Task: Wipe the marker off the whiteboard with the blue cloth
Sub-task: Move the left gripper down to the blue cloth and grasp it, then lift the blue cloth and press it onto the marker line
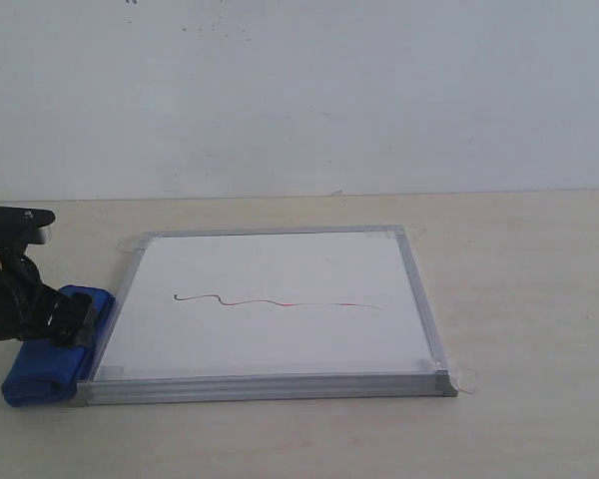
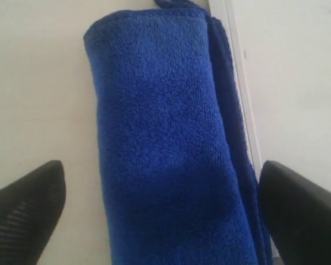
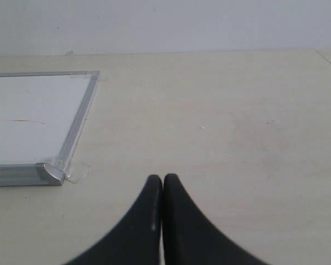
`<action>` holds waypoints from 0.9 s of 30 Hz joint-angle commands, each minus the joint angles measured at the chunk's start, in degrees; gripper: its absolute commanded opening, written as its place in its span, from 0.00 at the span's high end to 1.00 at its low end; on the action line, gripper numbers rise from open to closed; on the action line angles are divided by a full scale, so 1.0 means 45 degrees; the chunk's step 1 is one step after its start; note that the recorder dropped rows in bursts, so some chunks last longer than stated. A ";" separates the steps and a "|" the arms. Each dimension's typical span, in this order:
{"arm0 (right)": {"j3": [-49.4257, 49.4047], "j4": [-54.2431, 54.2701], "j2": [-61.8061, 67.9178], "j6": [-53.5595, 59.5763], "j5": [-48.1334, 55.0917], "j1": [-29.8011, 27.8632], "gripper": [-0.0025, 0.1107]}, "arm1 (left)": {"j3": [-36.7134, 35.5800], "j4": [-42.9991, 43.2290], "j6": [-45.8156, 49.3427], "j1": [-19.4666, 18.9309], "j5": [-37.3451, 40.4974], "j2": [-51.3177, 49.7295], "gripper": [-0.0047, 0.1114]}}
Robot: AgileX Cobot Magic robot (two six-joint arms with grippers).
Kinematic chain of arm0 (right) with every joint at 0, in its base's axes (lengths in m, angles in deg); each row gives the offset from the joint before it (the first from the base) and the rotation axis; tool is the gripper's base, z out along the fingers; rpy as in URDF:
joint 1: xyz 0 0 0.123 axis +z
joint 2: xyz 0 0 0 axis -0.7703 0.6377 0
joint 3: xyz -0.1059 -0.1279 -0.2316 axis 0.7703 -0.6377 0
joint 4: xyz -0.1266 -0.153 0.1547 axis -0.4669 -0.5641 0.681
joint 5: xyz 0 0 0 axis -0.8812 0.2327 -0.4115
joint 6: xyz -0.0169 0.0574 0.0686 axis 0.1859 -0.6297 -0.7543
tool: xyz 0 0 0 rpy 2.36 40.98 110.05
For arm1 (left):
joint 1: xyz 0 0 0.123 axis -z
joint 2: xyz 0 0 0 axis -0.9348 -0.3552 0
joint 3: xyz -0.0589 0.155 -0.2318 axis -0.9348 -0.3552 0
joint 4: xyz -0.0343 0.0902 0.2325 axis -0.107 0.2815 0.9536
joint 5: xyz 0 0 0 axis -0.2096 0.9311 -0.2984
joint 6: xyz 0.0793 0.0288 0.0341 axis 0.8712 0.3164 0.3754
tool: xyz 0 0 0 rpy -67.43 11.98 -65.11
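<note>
I should wipe the marker line [image 1: 270, 301] off the whiteboard, so next I should grab the rolled blue cloth by its middle [image 1: 52, 353] with my left gripper.
The whiteboard [image 1: 280, 344] lies flat on the table, with the marker [image 1: 280, 302] running as a thin wavy dark-and-red line across its middle. Rolled up, the blue cloth [image 1: 38, 379] lies along the board's left frame. My left gripper [image 1: 73, 319] is low over the cloth and open. In the left wrist view the blue cloth [image 2: 160, 105] fills the gap of the left gripper [image 2: 160, 168], with one finger over the table and the other over the whiteboard [image 2: 298, 83]. The right gripper [image 3: 163, 178] is shut and empty above bare table, right of the whiteboard [image 3: 33, 99]; the exterior view does not show it.
Clear tape [image 1: 466, 378] holds the board's corners to the beige table [image 1: 529, 279]. A pale wall [image 1: 299, 90] rises behind the table's far edge. The tape [image 3: 77, 172] at the near right corner shows in the right wrist view.
</note>
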 commanded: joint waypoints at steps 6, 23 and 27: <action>-0.0057 -0.0099 -0.0061 -0.0016 -0.0035 -0.0101 0.98 | 0.0050 0.0002 0.0214 -0.0036 -0.0575 -0.0464 0.20; -0.0057 -0.0099 -0.0061 -0.0016 -0.0035 -0.0101 0.98 | 0.0050 -0.0058 0.0245 -0.0036 -0.1137 -0.1047 0.60; -0.0057 -0.0099 -0.0061 -0.0016 -0.0035 -0.0101 0.98 | 0.0050 0.0129 0.0747 -0.0036 -0.1054 -0.0992 0.77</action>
